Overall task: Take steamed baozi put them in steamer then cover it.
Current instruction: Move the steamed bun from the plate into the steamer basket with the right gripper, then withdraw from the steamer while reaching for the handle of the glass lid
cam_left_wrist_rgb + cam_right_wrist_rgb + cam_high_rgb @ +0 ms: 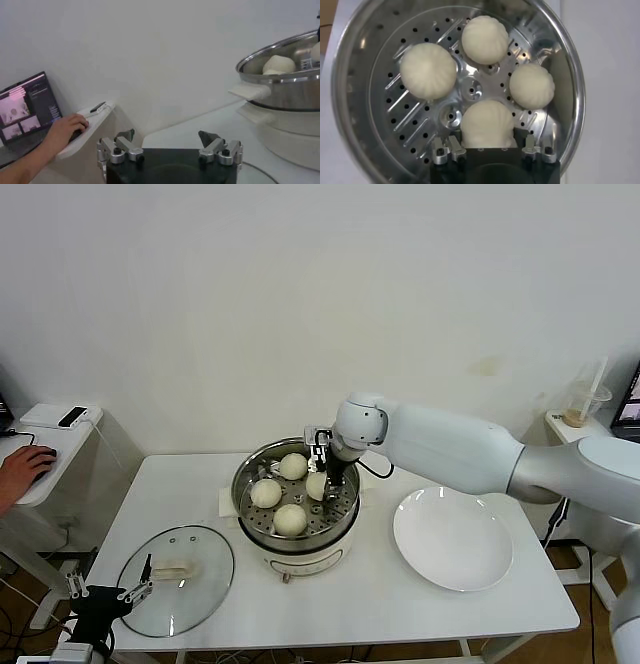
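Observation:
The held baozi point(487, 123) sits low inside the pot with its bottom at the perforated tray, so it is time for my right gripper to let go.
The steamer point(246, 502) stands mid-table, its steel pot point(355, 100) holding several cream-white baozi on the perforated tray. My right gripper point(326, 488) reaches down inside the pot and is shut on the baozi point(487, 120) at the tray's right side, a finger pressed against each flank. The others point(427, 70) point(485, 39) point(532, 86) lie loose around the tray's centre. The glass cover point(190, 594) rests flat on the table at the front left, handle up. My left gripper point(108, 589) hangs open just off its left edge, nothing between the fingers point(167, 136).
An empty white plate point(452, 538) lies to the steamer's right. A person's hand point(25, 467) rests on a mouse at a side desk on the left, beside a laptop point(27, 107). A drink cup point(585, 404) stands on a stand at the far right.

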Motion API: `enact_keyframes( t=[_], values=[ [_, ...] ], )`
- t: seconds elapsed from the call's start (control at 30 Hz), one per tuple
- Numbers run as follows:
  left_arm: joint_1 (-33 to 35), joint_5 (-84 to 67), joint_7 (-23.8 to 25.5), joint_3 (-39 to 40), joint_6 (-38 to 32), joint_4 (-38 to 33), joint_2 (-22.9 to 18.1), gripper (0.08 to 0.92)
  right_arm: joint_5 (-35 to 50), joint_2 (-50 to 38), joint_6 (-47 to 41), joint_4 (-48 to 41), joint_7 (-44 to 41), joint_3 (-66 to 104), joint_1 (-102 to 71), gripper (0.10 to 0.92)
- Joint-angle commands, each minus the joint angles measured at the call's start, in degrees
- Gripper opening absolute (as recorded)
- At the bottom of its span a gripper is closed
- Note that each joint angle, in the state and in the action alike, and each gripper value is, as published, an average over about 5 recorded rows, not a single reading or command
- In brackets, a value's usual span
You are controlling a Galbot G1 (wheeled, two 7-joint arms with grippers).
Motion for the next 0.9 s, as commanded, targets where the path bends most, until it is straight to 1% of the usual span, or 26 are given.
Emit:
enact_keyframes(
  t=[0.03,0.27,0.37,0.47,0.57,0.8,0.9],
  values=[
    [0.08,-0.11,0.02,-0.16,-0.04,-0.02,0.0,0.823,-2.35,1.04,0.06,-2.16,0.47,0.06,-0.93,0.645],
    [-0.02,-0.04,0.03,0.04,-0.02,-0.03,-0.14,0.823,-1.9,-0.09,0.69,-0.86,0.01,0.51,-0.99,0.65],
    [-0.01,-0.04,0.03,0.02,-0.01,-0.02,-0.11,0.823,-0.99,-1.01,0.62,0.44,-0.16,1.26,-0.51,0.699],
    [0.0,0.0,0.04,0.06,-0.01,-0.02,-0.17,0.823,-0.09,-2.37,0.33,2.28,-0.3,1.99,0.4,0.777],
    [-0.07,0.03,0.03,0.15,0.01,-0.13,-0.24,0.823,1.05,-4.48,-0.28,4.93,-0.32,2.62,1.82,0.815],
    [-0.2,0.04,-0.02,0.41,0.07,-0.22,-0.36,0.823,4.3,-11.86,-0.37,12.45,-0.64,4.87,4.39,0.823],
    [-0.21,-0.01,-0.11,0.55,0.04,-0.32,-0.48,0.823,6.53,-15.09,-0.07,15.58,2.94,7.13,3.24,0.823]
  ],
)
